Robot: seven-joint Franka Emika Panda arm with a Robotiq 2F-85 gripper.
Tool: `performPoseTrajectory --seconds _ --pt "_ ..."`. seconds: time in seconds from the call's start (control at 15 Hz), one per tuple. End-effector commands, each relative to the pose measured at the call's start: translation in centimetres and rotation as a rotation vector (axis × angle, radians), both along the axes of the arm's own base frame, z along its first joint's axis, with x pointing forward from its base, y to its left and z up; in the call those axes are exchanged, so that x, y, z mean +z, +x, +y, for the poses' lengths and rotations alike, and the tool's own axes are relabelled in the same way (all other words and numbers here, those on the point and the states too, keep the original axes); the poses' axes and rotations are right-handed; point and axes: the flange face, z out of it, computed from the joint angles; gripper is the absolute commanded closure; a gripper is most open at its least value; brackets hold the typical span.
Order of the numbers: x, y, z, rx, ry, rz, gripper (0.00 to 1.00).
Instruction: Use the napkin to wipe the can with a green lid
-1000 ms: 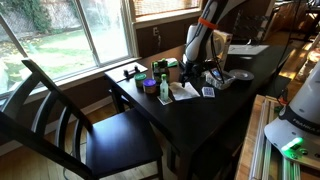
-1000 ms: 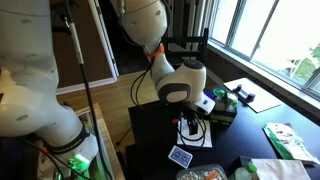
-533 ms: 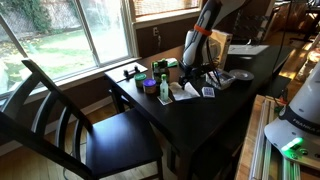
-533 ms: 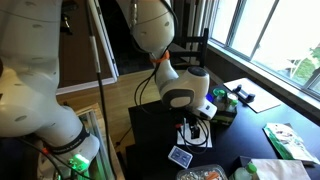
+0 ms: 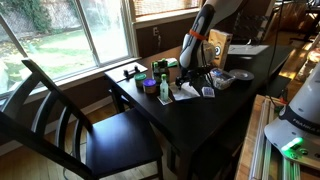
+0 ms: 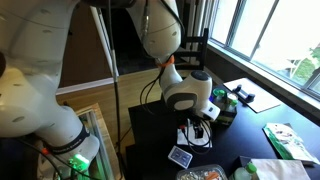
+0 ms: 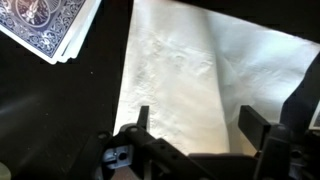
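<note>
The robot's gripper should next grab the white napkin (image 7: 190, 75) across its middle to wipe the can with a green lid, so the napkin's loose edges stay free.
A white napkin (image 7: 190, 75) lies flat on the dark table; it also shows in both exterior views (image 5: 184, 92) (image 6: 193, 135). My gripper (image 7: 195, 118) hovers just above the napkin, fingers open and both over it, holding nothing. In an exterior view the gripper (image 5: 190, 78) points down over the napkin. The bottle with a green lid (image 5: 164, 88) stands upright just beside the napkin, towards the window side. It is out of the wrist view.
Blue-backed playing cards (image 7: 50, 25) lie next to the napkin; they also show in both exterior views (image 5: 207, 92) (image 6: 180, 157). A purple object (image 5: 149, 86), a dark box (image 6: 228, 104) and papers (image 5: 247, 49) crowd the table. A black chair (image 5: 70, 125) stands at the table's end.
The arm has dropped slightly and leaned over the napkin. The gripper stays open. Nothing on the table has moved.
</note>
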Motion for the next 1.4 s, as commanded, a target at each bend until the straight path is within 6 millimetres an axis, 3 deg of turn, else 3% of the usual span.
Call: performPoseTrajectory --seconds 0.0,0.13,0.27,0.4,0.47,0.87,1.13,1.33 --pt "-1.4 0.8 0.6 -0.017 0.02 -0.005 0.16" --pt "-1.9 0.9 0.8 -0.009 0.019 -0.017 0.27" --pt "-2.2 1.0 0.7 -0.01 0.018 -0.023 0.29" --pt "-2.4 1.0 0.5 -0.012 0.013 -0.023 0.38" --pt "-2.3 1.1 0.4 -0.013 0.011 -0.027 0.51" --pt "-1.4 1.1 0.7 -0.012 0.001 -0.01 0.95" --pt "0.3 0.2 1.3 -0.022 -0.024 0.0 1.0" --pt "4.0 -1.1 1.9 -0.036 -0.037 -0.053 0.99"
